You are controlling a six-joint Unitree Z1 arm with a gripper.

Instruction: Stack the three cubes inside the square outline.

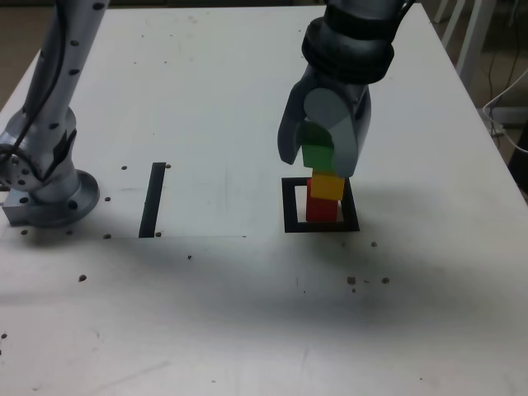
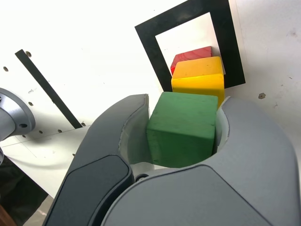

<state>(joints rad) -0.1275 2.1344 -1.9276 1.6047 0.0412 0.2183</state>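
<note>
The green cube isn't yet in place on the yellow cube's top (image 1: pixel 328 173), so it is too early for my gripper to open. It should first set the green cube squarely on the yellow one.
A red cube (image 1: pixel 322 210) sits inside the black square outline (image 1: pixel 289 206), with a yellow cube (image 1: pixel 327 187) stacked on it, turned slightly. My gripper (image 1: pixel 316 161) hangs over the stack, shut on the green cube (image 1: pixel 318 154), whose underside is at or just above the yellow cube's top. In the wrist view the green cube (image 2: pixel 181 127) fills the space between both jaws of the gripper (image 2: pixel 186 106). Beyond it are the yellow cube (image 2: pixel 197 77), the red cube (image 2: pixel 190 55) and the square outline (image 2: pixel 151 52).
A straight black strip (image 1: pixel 153 198) lies on the white table at the exterior view's left, near the arm's grey base (image 1: pixel 49 194). The strip (image 2: pixel 47 87) also shows in the wrist view. Small dark holes dot the tabletop.
</note>
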